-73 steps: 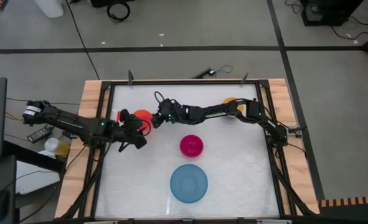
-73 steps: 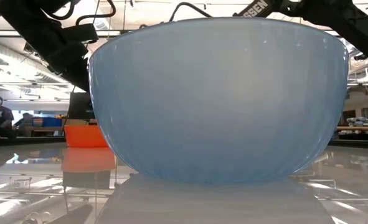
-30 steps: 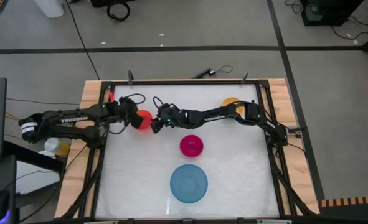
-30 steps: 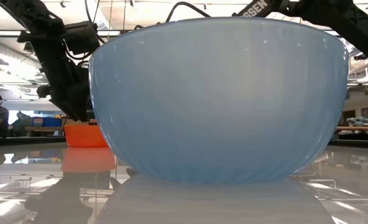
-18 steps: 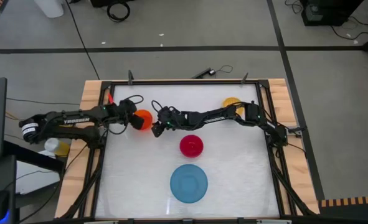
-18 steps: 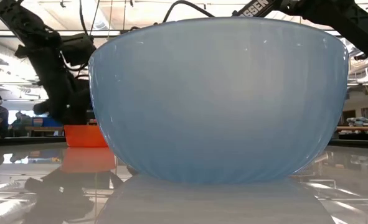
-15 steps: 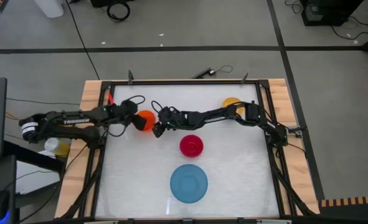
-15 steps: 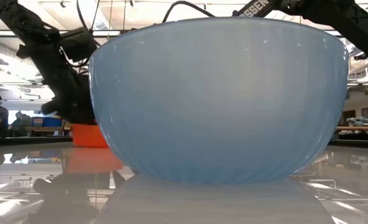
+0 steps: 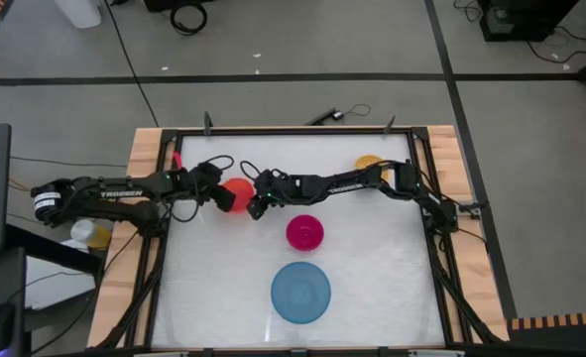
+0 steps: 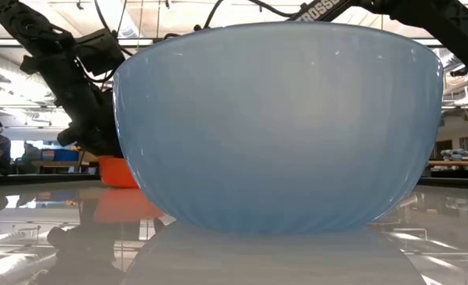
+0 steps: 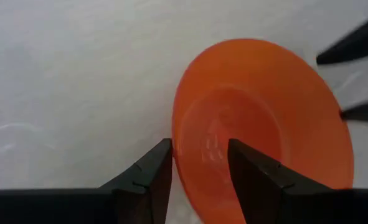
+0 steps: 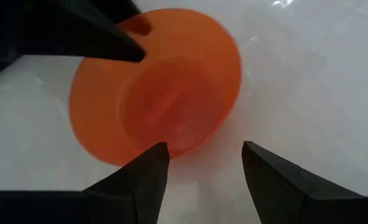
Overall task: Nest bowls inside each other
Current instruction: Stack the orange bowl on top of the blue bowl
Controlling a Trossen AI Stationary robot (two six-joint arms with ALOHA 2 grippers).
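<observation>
The orange bowl's near rim (image 9: 246, 198) is just beyond my open fingertips. My right gripper should move toward the orange bowl before it closes on the bowl.
The orange bowl (image 9: 238, 190) stands far left on the white table, upright, with its hollow turned up. My left gripper (image 9: 219, 195) is open astride its left rim. My right gripper (image 9: 257, 205) stands open just right of it, and its wrist view shows the bowl's hollow (image 12: 165, 99) close before the fingers; whether they touch it I cannot tell. The magenta bowl (image 9: 304, 232) and the light blue bowl (image 9: 300, 292) rest on their bases nearer the front. The yellow bowl (image 9: 368, 162) sits at the back right, partly under my right arm. My left gripper's open fingers straddle the orange bowl's rim (image 11: 176, 158) on the side toward the table's left. One finger (image 11: 253, 174) is inside the hollow and the other finger (image 11: 151, 177) is outside the wall. The fingers slant down from the left. The bowl sits upright, its base on the table.
The light blue bowl (image 10: 277, 127) fills most of the low view, with the orange bowl (image 10: 119, 170) and my left arm (image 10: 79, 95) behind it at the left. A raised black frame (image 9: 167, 238) runs round the white table top. Free room lies on the table's right half.
My left gripper has tipped further down and gone a little toward the table's right edge. The orange bowl has slid with it toward my right gripper. It has stayed flat on its base.
</observation>
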